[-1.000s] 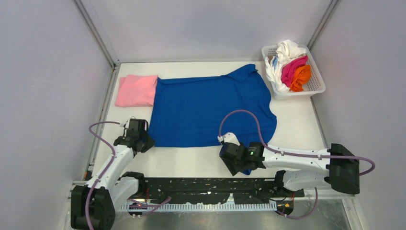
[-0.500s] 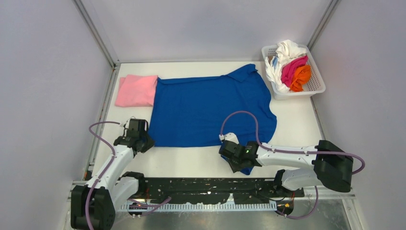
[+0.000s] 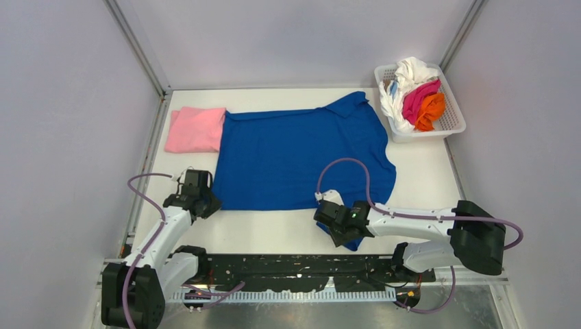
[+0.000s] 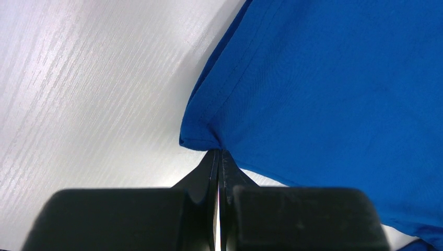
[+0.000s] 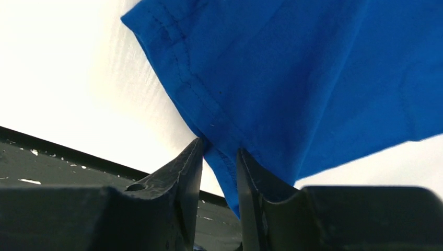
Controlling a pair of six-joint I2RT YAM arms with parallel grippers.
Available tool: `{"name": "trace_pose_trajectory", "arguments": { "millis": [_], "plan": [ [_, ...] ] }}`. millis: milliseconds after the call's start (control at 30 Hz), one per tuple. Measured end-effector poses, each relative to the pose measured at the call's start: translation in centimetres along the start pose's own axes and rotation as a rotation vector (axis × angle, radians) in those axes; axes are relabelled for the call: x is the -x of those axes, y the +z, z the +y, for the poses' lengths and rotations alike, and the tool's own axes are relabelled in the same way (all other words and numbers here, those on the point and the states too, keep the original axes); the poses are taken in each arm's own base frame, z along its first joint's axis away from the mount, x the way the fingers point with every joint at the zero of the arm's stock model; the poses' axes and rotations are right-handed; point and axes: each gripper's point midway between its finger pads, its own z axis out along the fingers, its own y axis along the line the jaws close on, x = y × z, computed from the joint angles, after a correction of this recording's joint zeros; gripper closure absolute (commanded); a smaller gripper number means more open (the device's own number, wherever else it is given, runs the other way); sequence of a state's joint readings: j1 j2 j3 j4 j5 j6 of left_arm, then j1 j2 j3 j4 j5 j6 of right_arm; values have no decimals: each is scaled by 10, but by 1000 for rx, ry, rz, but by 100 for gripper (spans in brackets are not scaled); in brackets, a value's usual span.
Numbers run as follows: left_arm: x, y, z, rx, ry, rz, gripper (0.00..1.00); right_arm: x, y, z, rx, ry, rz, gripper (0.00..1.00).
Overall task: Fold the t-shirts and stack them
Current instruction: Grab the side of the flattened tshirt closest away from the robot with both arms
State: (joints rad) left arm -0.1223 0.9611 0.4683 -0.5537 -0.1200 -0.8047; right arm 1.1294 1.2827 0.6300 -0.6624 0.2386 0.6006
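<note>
Next, my right gripper grabs the royal blue t-shirt's near sleeve, opposite the held hem corner, to fold the t-shirt's near side over.
A royal blue t-shirt (image 3: 294, 154) lies spread flat on the white table, plain side up. My left gripper (image 3: 205, 205) is shut on its near left hem corner (image 4: 201, 138) at table level. My right gripper (image 3: 340, 236) is at the shirt's near right sleeve. Its jaws stand a little apart, with the sleeve's hem (image 5: 222, 157) hanging between them, near the table's front edge. A folded light pink t-shirt (image 3: 196, 129) lies at the far left, touching the blue one. White (image 3: 414, 68), magenta (image 3: 419, 98) and orange (image 3: 431, 110) tees are heaped in the basket.
A white plastic mesh basket (image 3: 453, 125) stands at the far right corner. Grey walls close in the table on three sides. A black rail (image 3: 288, 271) runs along the near edge between the arm bases.
My right arm has lowered its gripper a little toward the table at the sleeve. The left arm and the shirts have not moved.
</note>
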Motion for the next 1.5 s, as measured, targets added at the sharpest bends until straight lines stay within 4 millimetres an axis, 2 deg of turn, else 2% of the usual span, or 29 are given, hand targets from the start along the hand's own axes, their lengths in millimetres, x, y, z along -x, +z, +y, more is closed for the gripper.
{"name": "trace_pose_trajectory", "arguments": {
  "millis": [267,400,467,567,600,767,833,900,1033,1100,1200,1333,1500],
  "plan": [
    [1,0,0,2,1,-3,100,12,-19,-12,-9,49,-33,59],
    [1,0,0,1,2,-3,100,10,-15,-21,-27,86,-13,54],
    [1,0,0,1,2,-4,100,2,-10,-25,-33,95,17,52],
    [1,0,0,2,2,-4,100,-11,0,-24,-35,93,73,49],
    [1,0,0,2,2,-4,100,-10,0,-22,-21,94,75,50],
    [3,0,0,5,3,-10,100,-10,1,-12,22,94,84,61],
    [3,0,0,5,3,-11,100,-10,1,-10,24,83,84,68],
    [3,-1,0,5,4,-11,100,-11,3,-7,20,71,93,83],
    [4,-1,2,14,5,-16,100,-9,1,2,9,48,88,94],
    [4,-3,4,19,4,-24,100,-12,-1,4,-1,30,86,95],
    [6,-8,8,26,-1,-41,100,-26,-8,11,7,-9,111,95],
    [8,-18,15,38,-12,-76,100,-52,-30,11,21,-52,167,95],
    [6,-33,23,14,-43,-131,100,-68,-57,14,91,-51,184,95]
  ]
}}
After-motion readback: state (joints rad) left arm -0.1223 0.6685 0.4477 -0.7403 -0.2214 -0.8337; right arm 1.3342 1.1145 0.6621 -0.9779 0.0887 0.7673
